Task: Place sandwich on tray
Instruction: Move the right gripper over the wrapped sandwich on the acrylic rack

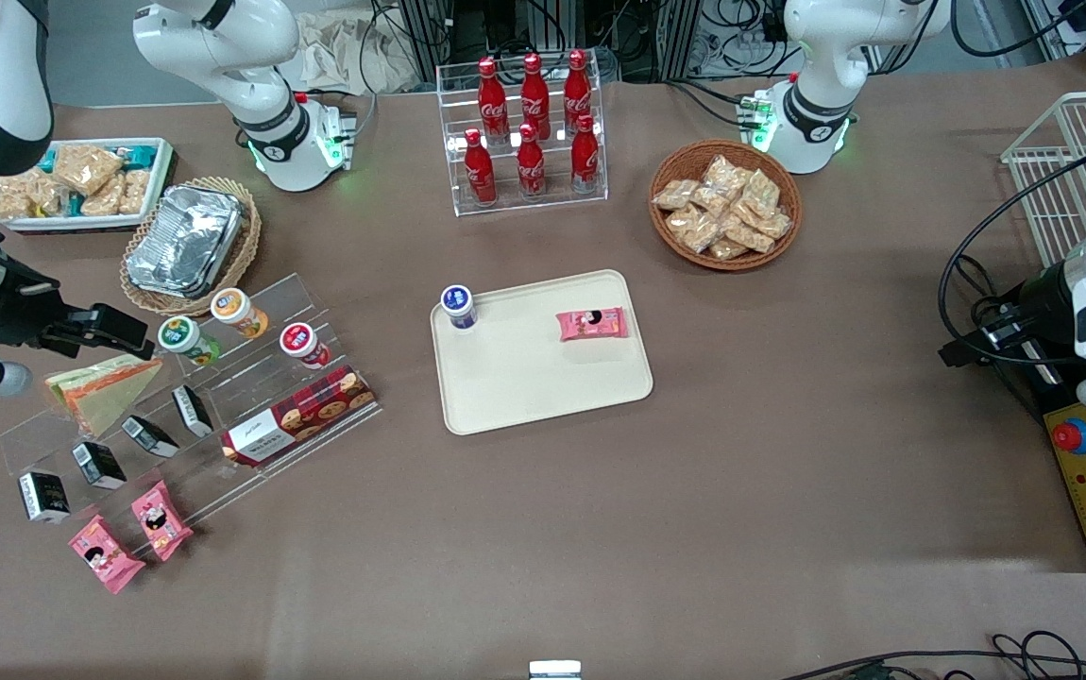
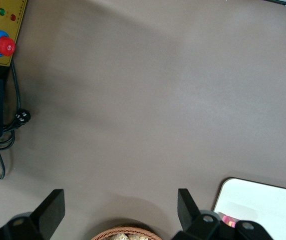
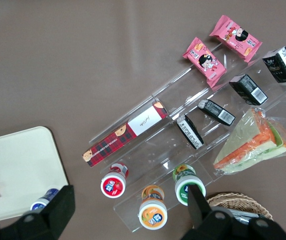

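Next, my right gripper grabs the sandwich by its wide end [image 1: 109,376] to place it on the tray [image 1: 539,380].
The sandwich [image 1: 104,389], a clear-wrapped triangular wedge with orange and green filling, lies on the clear stepped rack [image 1: 250,406] at the working arm's end of the table; it also shows in the right wrist view [image 3: 253,145]. The cream tray [image 1: 543,387] lies mid-table, holding a blue-capped cup [image 1: 458,305] and a pink packet [image 1: 591,324]; its corner shows in the wrist view [image 3: 17,160]. My right gripper [image 1: 132,332] hangs open and empty high above the rack. In the wrist view the gripper [image 3: 130,197] is over the three yoghurt cups.
The rack carries three cups [image 3: 153,212], small black cartons [image 3: 215,111] and a tartan cookie box [image 1: 302,413]. Two pink packets [image 1: 127,538] lie nearest the front camera. A foil tray [image 1: 186,239] in a wicker basket, a cola rack [image 1: 529,132] and a snack basket [image 1: 724,203] stand farther back.
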`<state>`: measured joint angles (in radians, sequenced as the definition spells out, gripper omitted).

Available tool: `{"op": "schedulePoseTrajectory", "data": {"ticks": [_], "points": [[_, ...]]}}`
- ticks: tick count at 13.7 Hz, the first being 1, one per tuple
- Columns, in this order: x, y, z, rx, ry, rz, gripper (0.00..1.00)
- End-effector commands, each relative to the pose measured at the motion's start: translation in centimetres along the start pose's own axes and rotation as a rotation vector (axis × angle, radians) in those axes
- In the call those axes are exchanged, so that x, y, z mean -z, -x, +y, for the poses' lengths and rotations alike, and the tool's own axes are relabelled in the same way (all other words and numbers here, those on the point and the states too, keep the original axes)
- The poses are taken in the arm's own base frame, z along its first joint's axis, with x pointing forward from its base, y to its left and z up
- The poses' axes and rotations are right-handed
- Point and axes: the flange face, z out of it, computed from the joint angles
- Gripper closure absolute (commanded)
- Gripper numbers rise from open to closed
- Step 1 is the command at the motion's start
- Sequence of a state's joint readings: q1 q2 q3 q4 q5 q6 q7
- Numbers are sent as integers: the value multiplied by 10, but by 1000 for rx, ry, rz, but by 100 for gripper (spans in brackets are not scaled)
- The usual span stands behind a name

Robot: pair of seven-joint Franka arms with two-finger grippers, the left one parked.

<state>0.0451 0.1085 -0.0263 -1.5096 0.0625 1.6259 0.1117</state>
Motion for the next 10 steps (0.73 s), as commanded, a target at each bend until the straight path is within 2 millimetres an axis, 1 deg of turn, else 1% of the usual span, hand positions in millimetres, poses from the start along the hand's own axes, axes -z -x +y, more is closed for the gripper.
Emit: {"op": "schedulePoseTrajectory", "data": {"ticks": [1,3,5,6,7,9,10], "points": [[2,-2,1,16,-11,1,0],[1,-2,2,15,-8,-1,0],[2,-4,11,4,-5,2,0],[3,-5,21,-14,-2,4,0],[3,-6,36,-37,1,4,0],[6,-5,51,-49,4,9,0],[6,-6,64,-75,22,10,0]]}}
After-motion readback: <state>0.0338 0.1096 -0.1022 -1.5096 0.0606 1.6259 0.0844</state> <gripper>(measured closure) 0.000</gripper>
